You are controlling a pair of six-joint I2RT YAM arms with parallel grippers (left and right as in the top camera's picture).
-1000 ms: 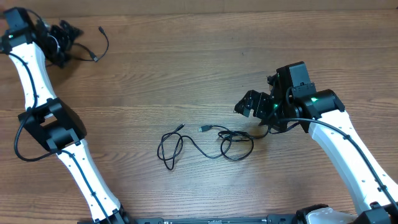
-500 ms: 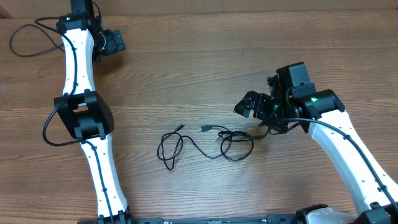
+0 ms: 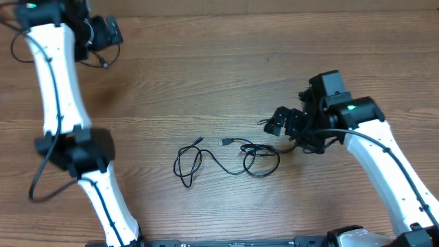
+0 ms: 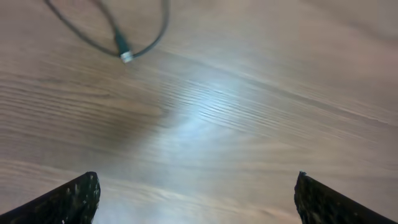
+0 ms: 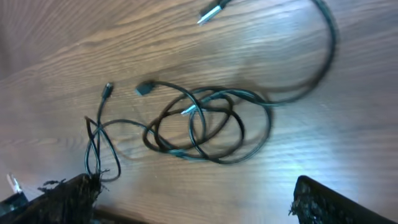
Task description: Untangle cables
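Next, my left gripper takes hold of the narrow loop [image 3: 186, 165] by its bunched parts, away from the coil, to draw that cable free.
Thin black cables lie tangled mid-table: a narrow loop [image 3: 186, 165] on the left runs into a coil [image 3: 261, 160] on the right, with a plug [image 3: 224, 142] between them. My right gripper [image 3: 282, 123] hangs open just right of and above the coil. In the right wrist view the coil [image 5: 205, 127] and the loop [image 5: 98, 149] lie ahead of the open right gripper [image 5: 199, 202], which holds nothing. Another cable end [image 3: 103, 64] lies at the top left, below my left gripper [image 3: 106, 32]. The left wrist view shows that plug [image 4: 126, 56] well ahead of the open, empty left gripper [image 4: 196, 199].
The wooden table [image 3: 206, 82] carries nothing else in view. A thicker black arm cable [image 3: 17, 41] loops beside the left arm at the far top left. The arm bases stand along the front edge.
The left arm has swung about in the top left corner and its gripper now sits above the cable end there. The right gripper has shifted slightly right. The middle cables have not moved.
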